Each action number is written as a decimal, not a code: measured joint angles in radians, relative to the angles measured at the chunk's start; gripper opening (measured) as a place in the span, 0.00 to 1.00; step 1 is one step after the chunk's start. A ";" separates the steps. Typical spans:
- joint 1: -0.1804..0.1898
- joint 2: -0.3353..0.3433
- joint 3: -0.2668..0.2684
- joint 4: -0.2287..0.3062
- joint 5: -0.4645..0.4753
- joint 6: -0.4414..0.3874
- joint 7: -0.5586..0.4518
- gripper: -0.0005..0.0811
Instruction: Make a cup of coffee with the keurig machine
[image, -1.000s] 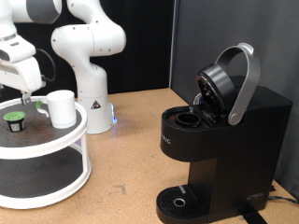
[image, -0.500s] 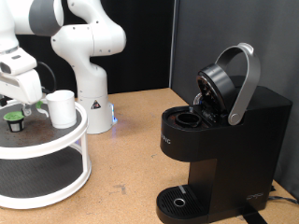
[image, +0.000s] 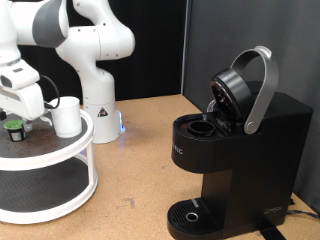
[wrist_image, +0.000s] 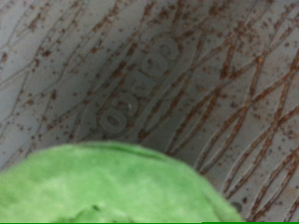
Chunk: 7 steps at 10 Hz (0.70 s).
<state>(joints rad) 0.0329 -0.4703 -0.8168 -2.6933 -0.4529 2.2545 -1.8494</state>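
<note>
My gripper should close; it would hold the pod, being low around its green rim, close above the shelf.
The keurig machine stands at the exterior view's right with its lid raised and the pod chamber open. The white cup stands on the top shelf of a round white stand at the exterior view's left. A small dark pod with a green rim sits on the same shelf beside the cup. My gripper hangs low right over the pod. In the wrist view the pod's green top fills the lower part, blurred and very close, over the speckled shelf; no fingers show there.
The white robot base stands behind the stand. The stand has a lower shelf. A wooden tabletop lies between the stand and the machine. The machine's round drip base faces the front.
My gripper has moved down, closing in on the pod. The cup, the pod and the machine have not moved.
</note>
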 joint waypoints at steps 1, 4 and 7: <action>0.000 0.008 -0.001 -0.001 0.000 0.007 0.000 0.99; 0.000 0.022 -0.009 -0.001 0.004 0.017 0.000 0.89; 0.001 0.022 -0.011 0.000 0.018 0.024 0.000 0.59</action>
<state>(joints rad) 0.0338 -0.4480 -0.8274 -2.6937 -0.4351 2.2786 -1.8494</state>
